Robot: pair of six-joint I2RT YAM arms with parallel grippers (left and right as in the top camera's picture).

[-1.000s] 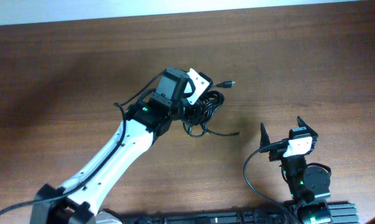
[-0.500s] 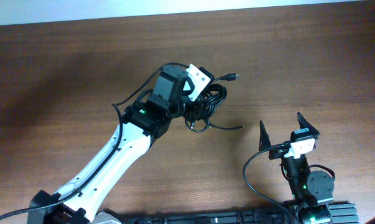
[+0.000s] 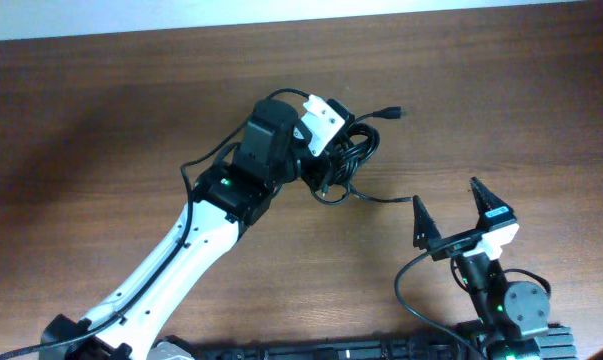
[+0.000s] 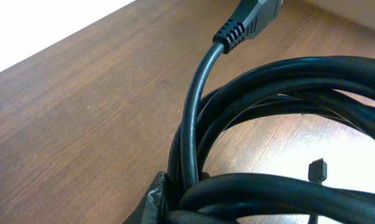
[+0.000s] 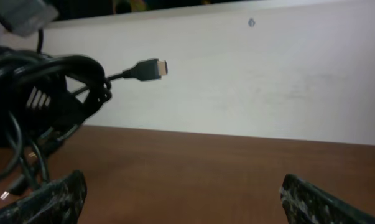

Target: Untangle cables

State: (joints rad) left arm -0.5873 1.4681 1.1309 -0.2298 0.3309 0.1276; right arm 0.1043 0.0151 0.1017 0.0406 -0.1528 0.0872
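Observation:
Next, my right gripper grabs the side of the cable bundle opposite my left gripper, which will free my left gripper to let go and take a new hold.
A bundle of thin black cables (image 3: 343,160) hangs from my left gripper (image 3: 321,165), which is shut on it above the middle of the wooden table. One plug end (image 3: 392,113) sticks out to the right, and a loose end (image 3: 386,199) trails toward my right gripper. In the left wrist view the coils (image 4: 280,112) fill the frame, with a plug (image 4: 252,18) at the top. My right gripper (image 3: 451,212) is wide open and empty near the front right. In the right wrist view (image 5: 181,199) the bundle (image 5: 44,93) is at the left with a plug (image 5: 151,68) pointing right.
The brown wooden table (image 3: 101,120) extends to a white wall (image 3: 281,10) at the far edge. Thicker black wires (image 3: 406,290) run along the right arm's base near the front edge.
My left gripper has carried the cable bundle up and to the right. My right gripper has tilted and risen slightly, still open.

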